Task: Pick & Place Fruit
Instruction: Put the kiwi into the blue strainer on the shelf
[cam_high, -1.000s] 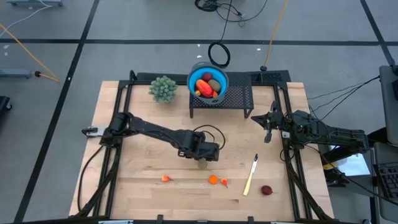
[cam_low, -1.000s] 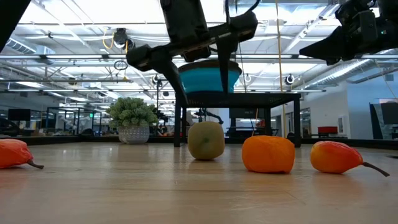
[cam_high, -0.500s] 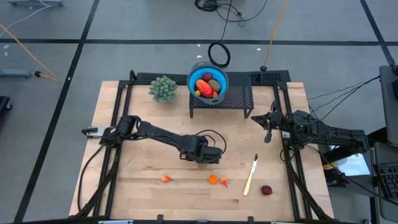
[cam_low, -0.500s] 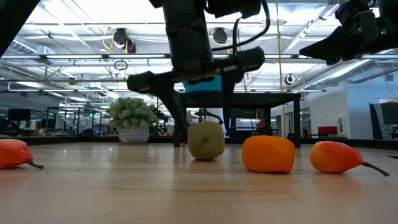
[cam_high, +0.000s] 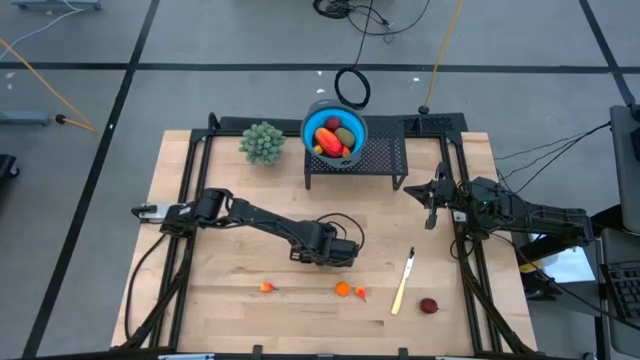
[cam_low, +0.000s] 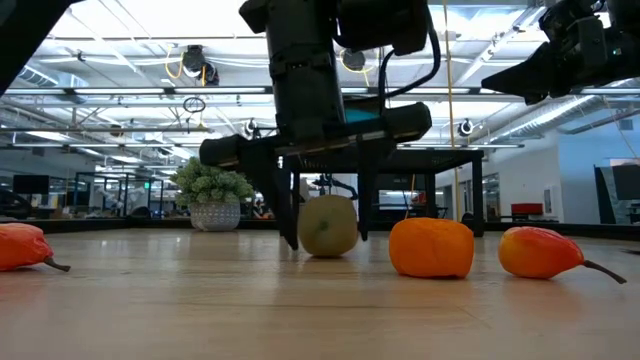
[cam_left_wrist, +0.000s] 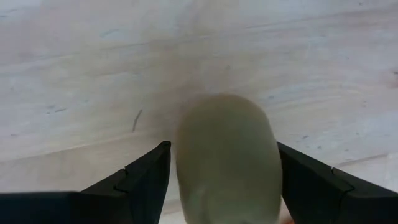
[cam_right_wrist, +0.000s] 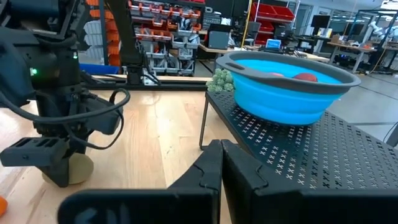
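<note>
My left gripper should close: its fingers, on either side in the left wrist view, would hold the olive-green oval fruit (cam_left_wrist: 227, 155).
An olive-green oval fruit (cam_low: 328, 225) stands on the wooden table. My left gripper (cam_low: 327, 240) points straight down over it, open, with one finger on each side of the fruit (cam_left_wrist: 227, 155). In the left wrist view narrow gaps show between the fingers and the fruit. From above, the gripper (cam_high: 330, 258) hides the fruit. My right gripper (cam_right_wrist: 221, 163) waits shut and level at the table's right side (cam_high: 432, 205). Other fruit lie near the front edge: a tiny orange piece (cam_high: 266, 288), two orange pieces (cam_high: 350, 291) and a dark red round one (cam_high: 429, 306).
A blue bowl (cam_high: 308, 130) holding several fruit stands on a black perforated rack (cam_high: 385, 160) at the far middle. A bushy pale-green plant ball (cam_high: 262, 142) sits to the rack's left. A pale yellow stick-shaped thing (cam_high: 403, 283) lies at the front right.
My left gripper has come down over the olive-green fruit, staying open, so that its fingers now reach down past the fruit's sides almost to the table. The fruit has stayed where it was.
</note>
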